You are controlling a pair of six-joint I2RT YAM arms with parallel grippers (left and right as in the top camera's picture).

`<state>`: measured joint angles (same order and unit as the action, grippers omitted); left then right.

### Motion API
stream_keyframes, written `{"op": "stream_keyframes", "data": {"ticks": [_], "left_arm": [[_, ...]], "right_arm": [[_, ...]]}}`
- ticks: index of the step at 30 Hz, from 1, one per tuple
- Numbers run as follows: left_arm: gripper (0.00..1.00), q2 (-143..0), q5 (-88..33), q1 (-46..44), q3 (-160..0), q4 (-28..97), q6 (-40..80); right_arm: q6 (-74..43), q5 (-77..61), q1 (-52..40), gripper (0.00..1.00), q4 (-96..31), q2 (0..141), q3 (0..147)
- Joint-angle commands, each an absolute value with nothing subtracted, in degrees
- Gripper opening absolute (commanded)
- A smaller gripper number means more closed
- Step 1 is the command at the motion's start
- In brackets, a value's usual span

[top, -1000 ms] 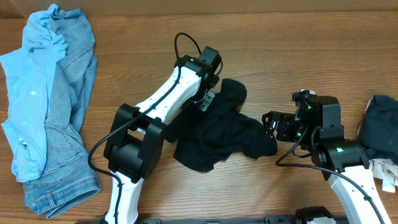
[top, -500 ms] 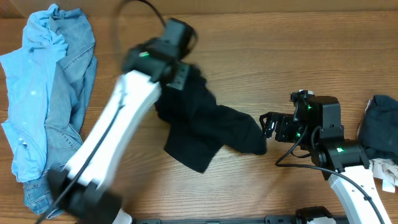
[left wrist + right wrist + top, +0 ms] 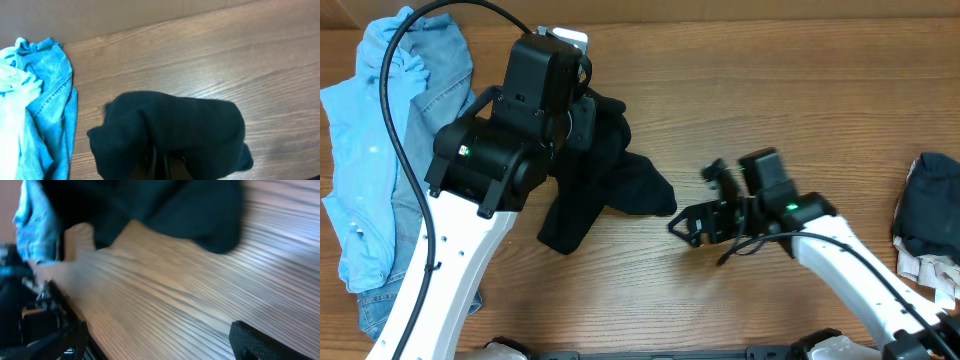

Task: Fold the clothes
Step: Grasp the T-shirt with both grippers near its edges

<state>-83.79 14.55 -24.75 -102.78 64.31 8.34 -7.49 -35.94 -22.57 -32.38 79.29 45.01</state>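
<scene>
My right gripper should next grab the nearest loose edge of the black T-shirt (image 3: 595,190), away from my left gripper, to stretch the T-shirt for folding.
The black T-shirt (image 3: 595,190) is bunched, one end lifted and the rest trailing on the wooden table down to the left. My left gripper (image 3: 582,122) is shut on its upper part. In the left wrist view the shirt (image 3: 170,125) drapes over my closed fingertips (image 3: 159,167). My right gripper (image 3: 696,200) is open and empty, just right of the shirt's right edge and not touching it. In the blurred right wrist view the shirt (image 3: 165,205) lies ahead of the open gripper (image 3: 160,340), with one finger (image 3: 260,342) at lower right.
A pile of blue jeans and a light-blue shirt (image 3: 400,150) lies at the far left, also in the left wrist view (image 3: 35,100). A dark garment (image 3: 930,205) and a white item (image 3: 930,272) sit at the right edge.
My left arm swung left and raised, dragging the black T-shirt leftward. My right gripper moved left across the table after the shirt and stands open.
</scene>
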Motion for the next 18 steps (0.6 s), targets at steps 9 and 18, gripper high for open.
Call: {"op": "stream_keyframes", "data": {"ticks": [9,18], "left_arm": [[0.04,-79.77,5.89,-26.35,-103.44,44.84,20.10],[0.04,-78.15,-1.56,-26.44,-103.48,42.52,24.93]], "right_arm": [[-21.30,-17.54,-46.57,0.96,-7.60,79.33,46.57],[-24.18,2.59,-50.17,1.00,0.54,81.54,46.57]]}}
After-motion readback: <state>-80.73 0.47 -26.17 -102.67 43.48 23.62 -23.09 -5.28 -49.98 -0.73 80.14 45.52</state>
